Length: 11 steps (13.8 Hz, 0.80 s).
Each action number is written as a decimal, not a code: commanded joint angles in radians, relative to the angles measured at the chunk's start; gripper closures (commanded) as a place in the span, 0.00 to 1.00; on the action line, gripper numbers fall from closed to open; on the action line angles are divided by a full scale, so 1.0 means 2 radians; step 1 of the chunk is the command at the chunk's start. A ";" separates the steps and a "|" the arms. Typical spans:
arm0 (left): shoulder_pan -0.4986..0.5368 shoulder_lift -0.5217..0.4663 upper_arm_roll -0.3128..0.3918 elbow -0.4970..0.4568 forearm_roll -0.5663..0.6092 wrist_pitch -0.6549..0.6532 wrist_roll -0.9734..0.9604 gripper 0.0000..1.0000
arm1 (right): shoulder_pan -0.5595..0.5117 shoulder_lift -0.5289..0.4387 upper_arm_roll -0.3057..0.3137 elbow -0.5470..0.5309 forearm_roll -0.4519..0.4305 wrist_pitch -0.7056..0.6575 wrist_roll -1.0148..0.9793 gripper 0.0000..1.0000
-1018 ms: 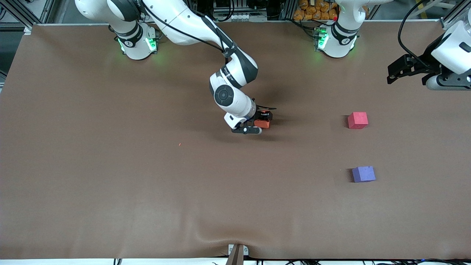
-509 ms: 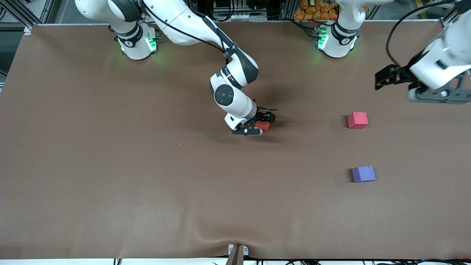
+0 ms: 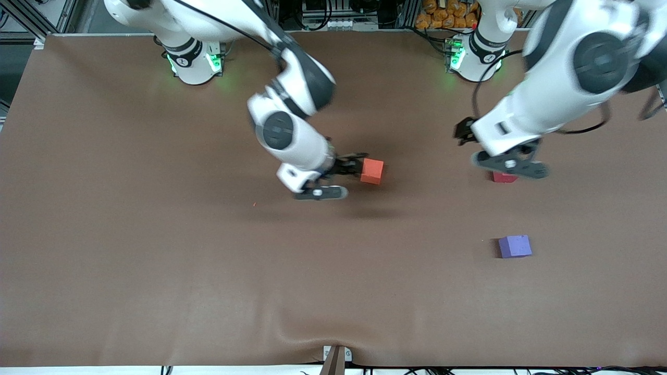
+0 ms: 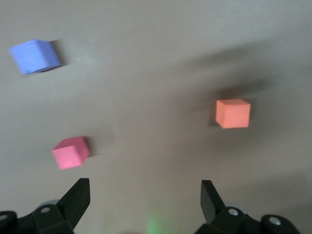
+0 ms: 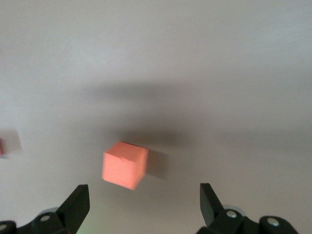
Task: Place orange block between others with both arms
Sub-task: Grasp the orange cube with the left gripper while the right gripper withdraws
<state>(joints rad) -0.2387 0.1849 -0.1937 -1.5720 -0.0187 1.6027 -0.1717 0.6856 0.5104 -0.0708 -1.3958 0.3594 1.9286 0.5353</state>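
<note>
My left gripper is going to grip the orange block [image 3: 372, 171] by its opposite sides next, as it should, to put it between the red-pink and purple-blue cubes.
The orange block [image 3: 372, 171] [image 5: 124, 165] [image 4: 233, 113] rests on the brown table near the middle, with nothing gripping it. My right gripper [image 3: 350, 164] [image 5: 145, 202] hangs open just beside it, toward the right arm's end, with nothing between its fingers. The red-pink cube [image 3: 503, 178] [image 4: 71, 152] lies toward the left arm's end and is mostly covered by my left hand in the front view. The purple-blue cube [image 3: 515, 246] [image 4: 34, 56] lies nearer to the front camera than the red-pink one. Over the table beside the red-pink cube my left gripper [image 3: 462, 133] [image 4: 145, 195] is open and holds nothing.
The brown table cover [image 3: 156, 260] has a raised wrinkle at its front edge [image 3: 333, 333]. Both arm bases [image 3: 195, 60] [image 3: 477, 57] glow green along the table's edge farthest from the front camera. A tiny orange speck [image 3: 255, 204] lies toward the right arm's end.
The right gripper opened, let go of the orange block and drew back from it. The left arm swung in from its end of the table to over the red-pink cube.
</note>
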 commanded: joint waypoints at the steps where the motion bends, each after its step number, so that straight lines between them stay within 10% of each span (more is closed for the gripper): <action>1: -0.048 0.004 0.004 -0.042 -0.004 0.053 -0.047 0.00 | -0.058 -0.082 0.013 -0.022 -0.047 -0.093 -0.006 0.00; 7: -0.107 0.023 0.004 -0.141 -0.003 0.202 -0.091 0.00 | -0.268 -0.187 0.103 -0.009 -0.118 -0.237 -0.063 0.00; 11: -0.143 0.072 0.005 -0.164 0.001 0.275 -0.146 0.00 | -0.327 -0.213 0.100 0.013 -0.161 -0.287 -0.175 0.00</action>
<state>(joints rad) -0.4865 0.2877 -0.1934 -1.8908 -0.0187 2.1031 -0.4022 0.0845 0.1074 0.0964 -1.3780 0.1025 1.3753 0.2687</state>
